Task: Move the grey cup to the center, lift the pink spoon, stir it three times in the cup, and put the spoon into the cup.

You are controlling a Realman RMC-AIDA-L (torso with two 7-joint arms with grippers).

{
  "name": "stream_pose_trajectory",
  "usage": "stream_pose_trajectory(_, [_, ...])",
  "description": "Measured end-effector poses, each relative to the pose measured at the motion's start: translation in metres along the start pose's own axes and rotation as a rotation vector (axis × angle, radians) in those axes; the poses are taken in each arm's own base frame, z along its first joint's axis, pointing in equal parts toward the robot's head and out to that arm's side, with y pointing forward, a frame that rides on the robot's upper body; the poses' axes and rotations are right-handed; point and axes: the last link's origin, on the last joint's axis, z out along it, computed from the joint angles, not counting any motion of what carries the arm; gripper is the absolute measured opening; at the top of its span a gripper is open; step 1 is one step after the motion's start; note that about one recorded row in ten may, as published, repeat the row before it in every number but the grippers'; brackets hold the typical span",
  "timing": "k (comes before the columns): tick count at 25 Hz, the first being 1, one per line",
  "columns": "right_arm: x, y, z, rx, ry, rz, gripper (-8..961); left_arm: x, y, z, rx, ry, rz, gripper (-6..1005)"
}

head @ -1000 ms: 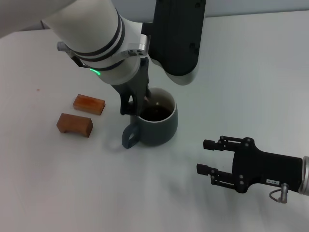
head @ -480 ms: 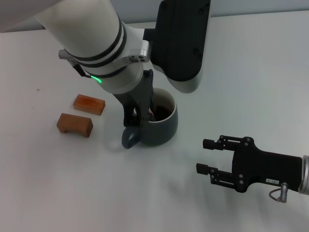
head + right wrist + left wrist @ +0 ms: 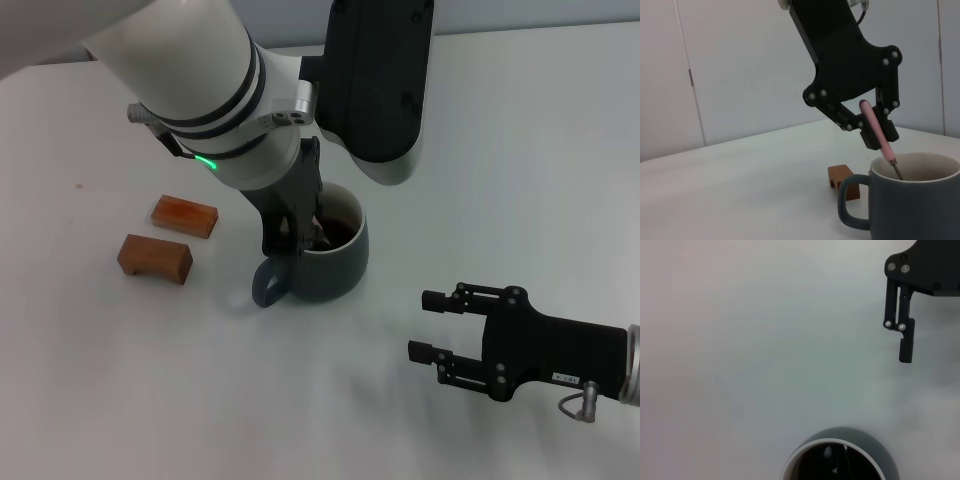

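Observation:
My left gripper can open now, because the pink spoon's metal end (image 3: pixel 318 232) is down inside the grey cup's rim (image 3: pixel 348 196) and the spoon would stay in the cup.
The grey cup (image 3: pixel 335 262) stands at the table's middle, its handle (image 3: pixel 269 284) towards the front left. My left gripper (image 3: pixel 300 238) hangs over the cup's left rim and is shut on the pink spoon (image 3: pixel 875 127). In the right wrist view the spoon is held upright and a little tilted, its metal end down inside the cup (image 3: pixel 910 210). The left wrist view shows the cup's rim (image 3: pixel 840 442) and dark inside. My right gripper (image 3: pixel 428 324) is open and empty, low over the table to the cup's front right.
Two small brown wooden blocks (image 3: pixel 184 215) (image 3: pixel 154 257) lie left of the cup; one shows in the right wrist view (image 3: pixel 845 181). One of the right gripper's fingers (image 3: pixel 905 340) shows in the left wrist view. The table is white.
My left gripper has shifted a little to the right and nearer over the cup, with the spoon still in it. The cup and the right arm have not moved.

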Motion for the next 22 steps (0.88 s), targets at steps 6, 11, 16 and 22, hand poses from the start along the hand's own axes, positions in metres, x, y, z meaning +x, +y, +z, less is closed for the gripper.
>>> stream_pose_trajectory(6, [0.000, 0.000, 0.000, -0.001, 0.001, 0.001, 609, 0.001, -0.001, 0.001, 0.010, 0.007, -0.028, 152])
stream_pose_trajectory(11, [0.000, 0.000, -0.001, -0.001, 0.002, 0.001, 609, 0.000, 0.001, 0.002, 0.010, 0.010, -0.035, 241])
stream_pose_trajectory(16, [0.000, 0.000, -0.001, -0.001, 0.002, 0.001, 609, 0.002, 0.001, -0.005, 0.059, 0.076, -0.044, 411])
stream_pose_trajectory(22, [0.000, -0.001, -0.002, 0.000, 0.005, -0.003, 609, -0.014, -0.018, -0.051, 0.271, 0.527, -0.228, 599])
